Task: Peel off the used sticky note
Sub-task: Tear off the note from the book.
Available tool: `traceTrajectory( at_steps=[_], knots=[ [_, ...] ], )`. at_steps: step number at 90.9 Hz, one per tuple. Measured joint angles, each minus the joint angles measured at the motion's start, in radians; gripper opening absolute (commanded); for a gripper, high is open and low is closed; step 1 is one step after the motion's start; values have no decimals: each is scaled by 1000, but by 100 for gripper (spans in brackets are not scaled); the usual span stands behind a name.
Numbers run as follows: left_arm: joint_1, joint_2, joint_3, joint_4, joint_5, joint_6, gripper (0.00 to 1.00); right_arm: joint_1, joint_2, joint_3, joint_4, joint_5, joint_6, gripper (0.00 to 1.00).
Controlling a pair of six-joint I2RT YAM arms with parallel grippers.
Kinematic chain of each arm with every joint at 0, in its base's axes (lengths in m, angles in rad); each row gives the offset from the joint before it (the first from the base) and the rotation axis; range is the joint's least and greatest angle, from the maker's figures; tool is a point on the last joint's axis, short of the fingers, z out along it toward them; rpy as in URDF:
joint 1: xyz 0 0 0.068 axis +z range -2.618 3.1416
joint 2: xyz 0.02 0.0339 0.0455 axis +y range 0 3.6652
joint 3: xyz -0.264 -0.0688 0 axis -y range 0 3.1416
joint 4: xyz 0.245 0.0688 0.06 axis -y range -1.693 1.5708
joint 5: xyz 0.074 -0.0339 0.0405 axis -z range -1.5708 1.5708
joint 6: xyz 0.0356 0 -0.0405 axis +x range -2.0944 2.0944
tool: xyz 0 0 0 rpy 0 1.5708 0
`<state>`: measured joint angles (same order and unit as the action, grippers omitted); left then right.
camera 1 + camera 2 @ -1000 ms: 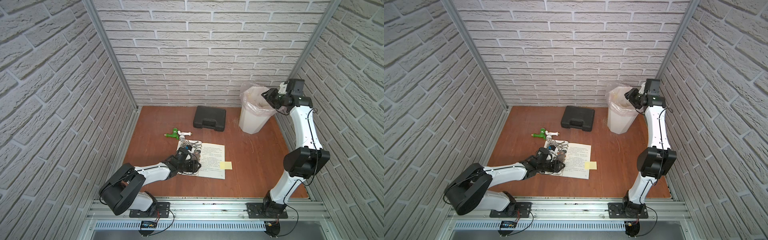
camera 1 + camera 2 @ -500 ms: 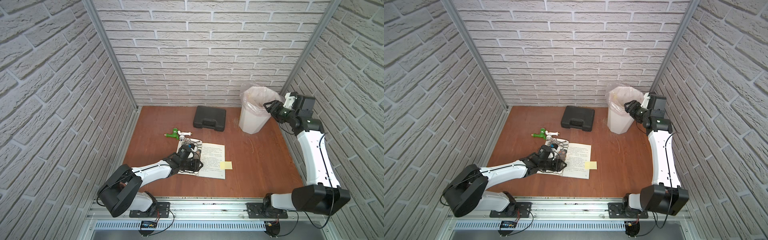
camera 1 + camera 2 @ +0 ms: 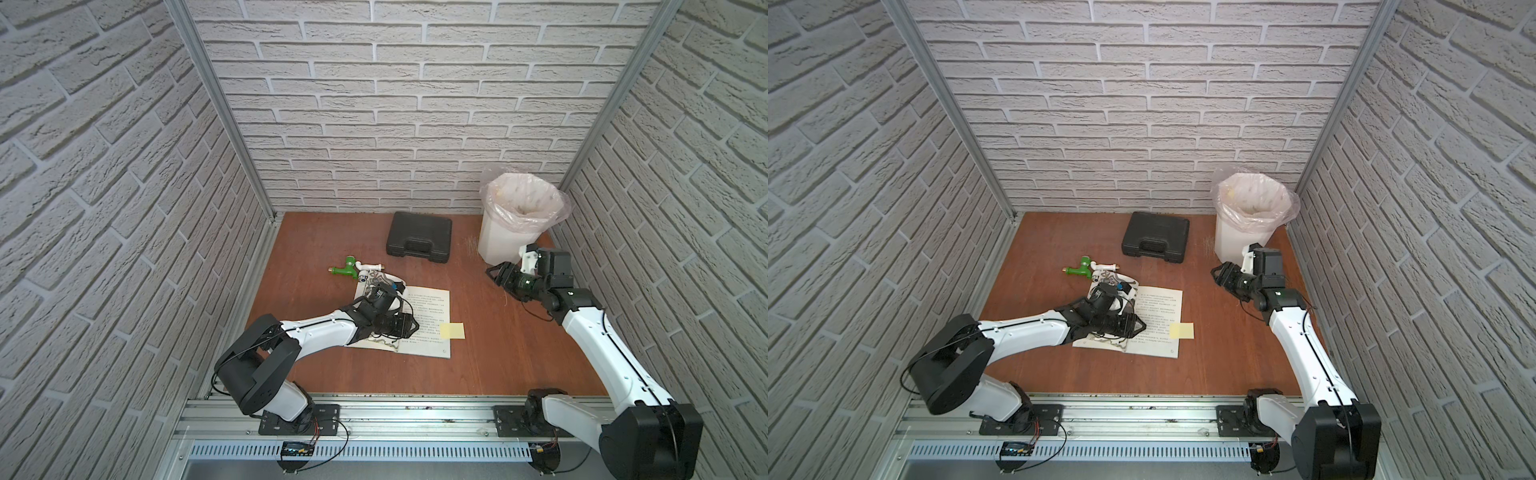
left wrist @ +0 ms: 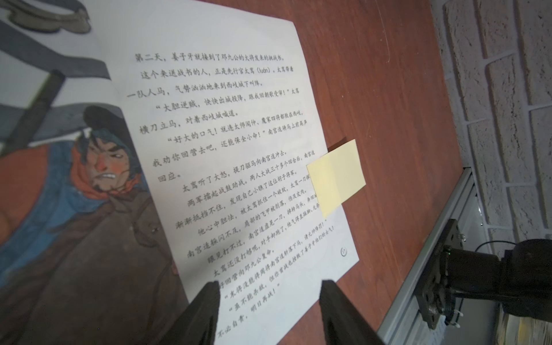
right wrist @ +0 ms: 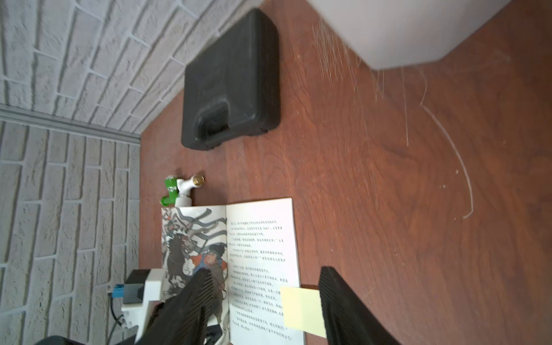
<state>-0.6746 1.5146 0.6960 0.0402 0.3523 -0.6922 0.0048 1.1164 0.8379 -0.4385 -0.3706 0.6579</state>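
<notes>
I should next pinch the sticky note [image 3: 452,331] with my right gripper by its free edge that sticks out over the wood, to peel it off the page.
A pale yellow sticky note [image 3: 452,331] [image 3: 1182,331] is stuck to the outer edge of the text page of an open picture book [image 3: 428,309] [image 3: 1158,307], half overhanging the wood. In the left wrist view the sticky note [image 4: 336,176] lies flat beyond my left gripper [image 4: 270,288], which is open and low over the page's corner. In both top views the left gripper [image 3: 411,325] [image 3: 1140,326] rests across the book. My right gripper [image 3: 494,276] [image 3: 1217,276] hovers open and empty in front of the bin. It faces the book, with the sticky note [image 5: 301,310] showing between its fingers [image 5: 197,286].
A white bin with a plastic liner [image 3: 515,224] stands at the back right, close behind the right wrist. A black case [image 3: 419,237] sits at the back middle. A green and white tap fitting [image 3: 347,269] lies beside the book's far corner. An aluminium rail [image 3: 395,409] runs along the front edge.
The right arm has swung down from over the bin to low above the table, now facing the book. The left gripper has shifted slightly along the book.
</notes>
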Motion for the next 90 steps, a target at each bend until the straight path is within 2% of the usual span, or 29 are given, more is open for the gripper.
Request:
traceTrajectory(
  at_steps=[21, 49, 90],
  knots=[
    [-31, 48, 24, 9, 5, -1, 58, 81, 8, -190, 45, -14, -3, 62],
    [-61, 117, 39, 42, 11, -13, 58, 171, 43, -342, 138, -77, 24, 62],
    [-64, 143, 36, 91, 21, -35, 58, 220, 127, -423, 274, -137, 45, 59]
  ],
)
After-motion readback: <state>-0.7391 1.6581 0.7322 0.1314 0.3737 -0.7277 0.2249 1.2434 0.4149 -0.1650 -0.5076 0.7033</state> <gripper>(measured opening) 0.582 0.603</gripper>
